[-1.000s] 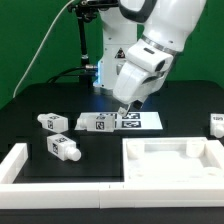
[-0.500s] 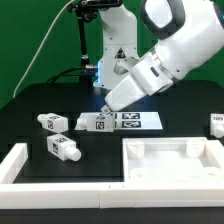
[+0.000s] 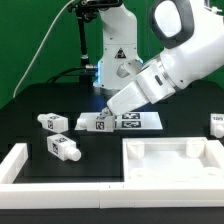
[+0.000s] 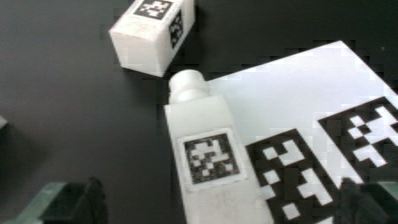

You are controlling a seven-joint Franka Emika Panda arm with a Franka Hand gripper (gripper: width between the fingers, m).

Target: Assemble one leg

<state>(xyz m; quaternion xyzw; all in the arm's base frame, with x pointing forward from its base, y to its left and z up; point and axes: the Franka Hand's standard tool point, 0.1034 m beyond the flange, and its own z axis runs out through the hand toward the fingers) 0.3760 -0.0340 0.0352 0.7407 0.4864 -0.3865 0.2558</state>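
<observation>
My gripper takes hold of the leg by its tagged body [image 4: 217,175] next, to leave the leg's round knob free to go into the white panel.
A white leg [image 3: 97,123] with black-and-white tags lies at the marker board's [image 3: 135,121] end on the exterior view's left. In the wrist view this leg [image 4: 199,125] lies half on the board [image 4: 311,110]. My gripper [image 3: 101,108] hangs tilted just above it, open and empty. In the wrist view the gripper [image 4: 222,212] has its dark fingertips [image 4: 71,205] either side of the leg's near end, not touching it. A second leg [image 3: 52,121] lies close by and also shows in the wrist view [image 4: 151,35].
A third leg [image 3: 62,149] lies nearer the front on the exterior view's left, and a fourth [image 3: 217,124] at the right edge. The large white tray-like panel [image 3: 170,160] lies at the front right. A white L-shaped fence [image 3: 18,166] borders the front left.
The arm has swung toward the exterior view's left and tilted further. The gripper went from over the board's middle to over the leg at its left end. The parts have not moved.
</observation>
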